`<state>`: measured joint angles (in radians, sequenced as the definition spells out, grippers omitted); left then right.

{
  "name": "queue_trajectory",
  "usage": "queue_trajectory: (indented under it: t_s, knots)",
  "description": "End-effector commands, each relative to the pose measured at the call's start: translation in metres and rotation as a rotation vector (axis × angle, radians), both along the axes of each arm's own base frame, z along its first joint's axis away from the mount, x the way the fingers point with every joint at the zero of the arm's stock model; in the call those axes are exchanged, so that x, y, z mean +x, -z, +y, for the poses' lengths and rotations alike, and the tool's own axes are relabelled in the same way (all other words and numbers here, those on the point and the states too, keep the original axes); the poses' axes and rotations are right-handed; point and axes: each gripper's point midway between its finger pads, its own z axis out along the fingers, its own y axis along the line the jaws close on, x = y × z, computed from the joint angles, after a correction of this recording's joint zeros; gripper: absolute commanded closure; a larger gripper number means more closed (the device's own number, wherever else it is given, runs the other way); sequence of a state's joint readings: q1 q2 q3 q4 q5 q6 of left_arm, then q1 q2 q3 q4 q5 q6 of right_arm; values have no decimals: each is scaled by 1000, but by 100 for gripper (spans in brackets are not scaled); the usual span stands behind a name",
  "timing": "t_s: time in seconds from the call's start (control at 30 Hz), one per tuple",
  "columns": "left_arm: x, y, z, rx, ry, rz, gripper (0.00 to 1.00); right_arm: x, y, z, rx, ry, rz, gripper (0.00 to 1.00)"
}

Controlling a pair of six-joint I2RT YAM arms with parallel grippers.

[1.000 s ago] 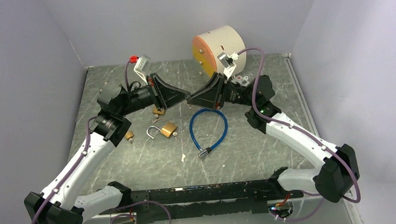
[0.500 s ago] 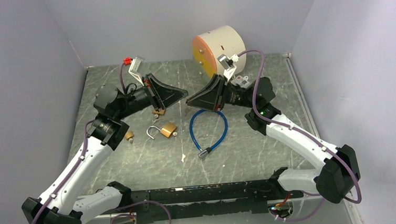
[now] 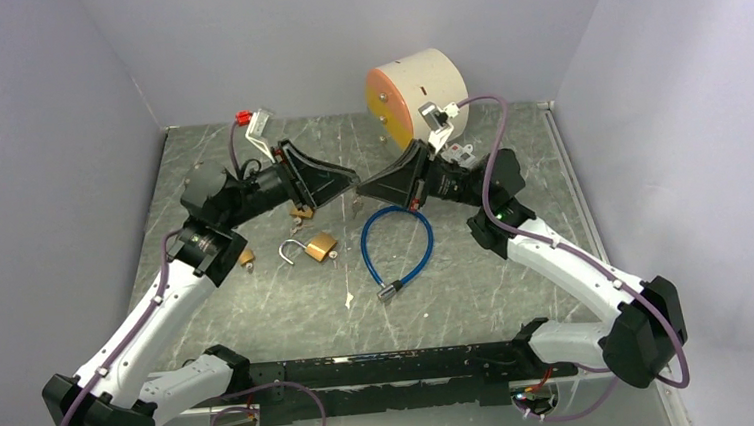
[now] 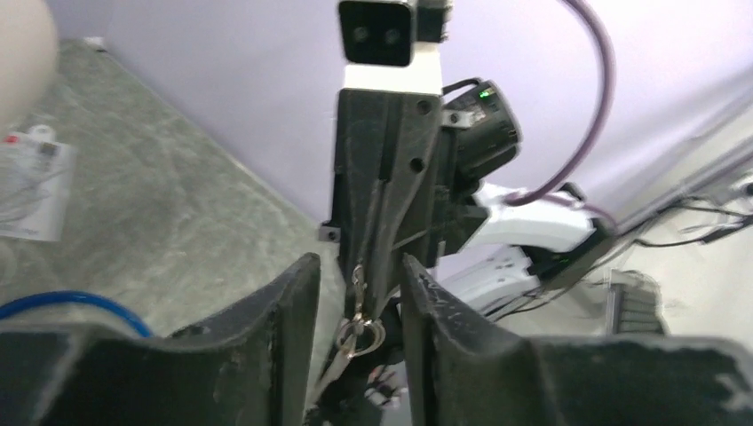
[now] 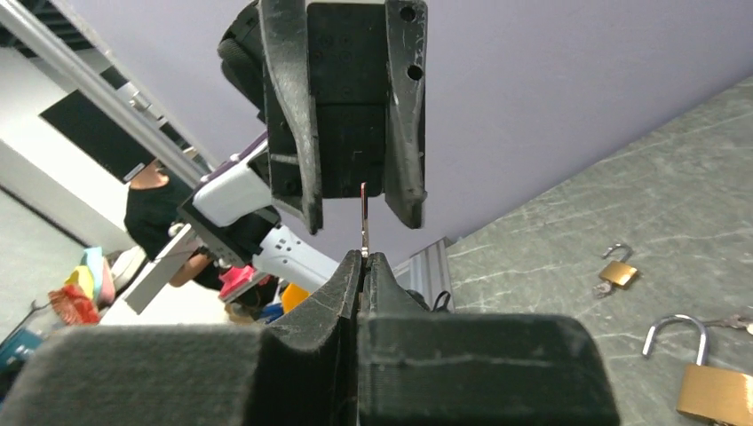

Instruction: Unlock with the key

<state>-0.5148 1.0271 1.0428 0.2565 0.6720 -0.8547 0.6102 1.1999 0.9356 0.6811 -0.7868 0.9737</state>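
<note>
My left gripper should leave the key in my right gripper and grab the blue cable next to its lock, holding the lock steady for the key.
Both grippers meet tip to tip in the air above the table's middle. My right gripper (image 5: 364,257) is shut on a thin metal key (image 5: 364,217) that sticks out edge-on past its fingertips. In the left wrist view the key's ring (image 4: 360,330) hangs between the fingers of my left gripper (image 4: 360,262), which is open and not touching it. From the top view the left gripper (image 3: 350,180) and right gripper (image 3: 362,187) face each other. A brass padlock (image 3: 320,246) with its shackle swung open lies on the table below them.
A blue cable lock (image 3: 397,247) lies curled right of the open padlock. A small brass padlock (image 3: 245,256) sits by the left arm, another (image 3: 302,212) under the left gripper. A white and orange cylinder (image 3: 420,95) stands at the back. Grey walls close three sides.
My left gripper has opened and let go of the key. My right gripper has closed on it. The left wrist has shifted slightly back.
</note>
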Motion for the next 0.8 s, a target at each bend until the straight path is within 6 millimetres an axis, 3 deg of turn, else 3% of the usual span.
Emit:
queue_trajectory:
  t_s: [0.0,0.03,0.1,0.23,0.3,0.4,0.57,0.67,0.7,0.77]
  knots:
    - [12,3,9,32,-111,68,41,16,-1,-11,10,152,-7,100]
    - [17,6,14,48,-157,79,30,23,8,-15,-16,193,10,100]
    - [27,14,25,93,-259,108,24,38,28,-26,-72,296,47,100]
    - [44,50,51,259,-442,209,20,71,78,-65,-247,571,134,100]
    - [44,68,52,337,-436,241,20,77,104,-85,-344,680,177,100]
    - [40,112,42,435,-364,331,22,72,142,-114,-472,799,261,100]
    - [26,182,-2,556,-169,396,33,55,183,-150,-559,921,393,100]
    - [21,216,-29,659,-111,417,34,44,200,-156,-584,911,434,100]
    - [22,235,-34,720,-119,461,35,40,205,-156,-592,902,450,100]
    - [24,253,-40,792,-144,511,35,34,215,-156,-609,888,474,100]
